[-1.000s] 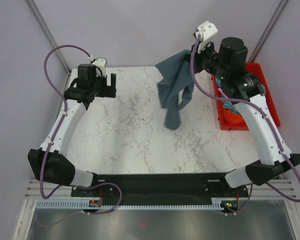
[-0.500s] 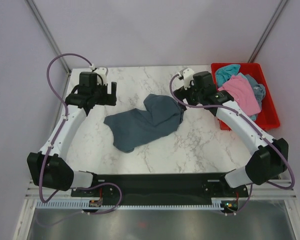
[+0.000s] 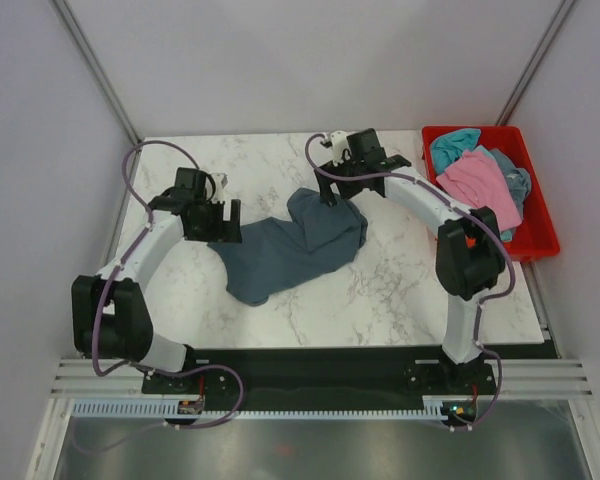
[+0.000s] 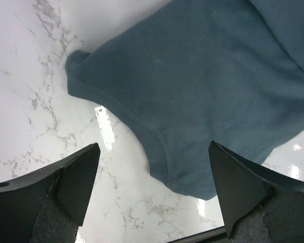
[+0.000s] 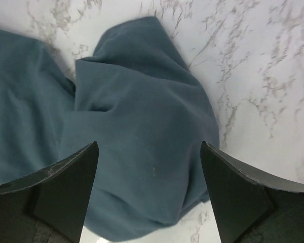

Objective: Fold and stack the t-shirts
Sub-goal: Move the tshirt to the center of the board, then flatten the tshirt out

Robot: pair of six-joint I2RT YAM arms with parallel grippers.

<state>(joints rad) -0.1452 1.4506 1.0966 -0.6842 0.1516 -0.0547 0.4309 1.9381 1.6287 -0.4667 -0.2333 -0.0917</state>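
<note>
The left gripper grabs the dark slate-blue t-shirt (image 3: 285,250) by its hem next, which leaves the crumpled rest free to open out for folding.
A dark slate-blue t-shirt (image 3: 285,250) lies crumpled in a long heap in the middle of the marble table. My left gripper (image 3: 224,226) hovers open at its left end; in the left wrist view the hem of the shirt (image 4: 207,76) runs between the spread fingers of that gripper (image 4: 153,147), untouched. Over the bunched far right end stands my right gripper (image 3: 338,186), also open. The right wrist view shows the gripper (image 5: 148,144) wide apart above the folds of the shirt (image 5: 142,101), holding nothing. A pink t-shirt (image 3: 477,180) and a teal one (image 3: 454,142) lie in the bin.
A red plastic bin (image 3: 548,228) stands at the table's right edge, close to the right arm's elbow. Bare marble table (image 3: 400,290) shows in front of the blue shirt and to its left. Grey walls close in the back and sides.
The right gripper, which held the blue shirt up in the air, has dropped it on the table and opened. Both arms have moved in over the shirt's ends.
</note>
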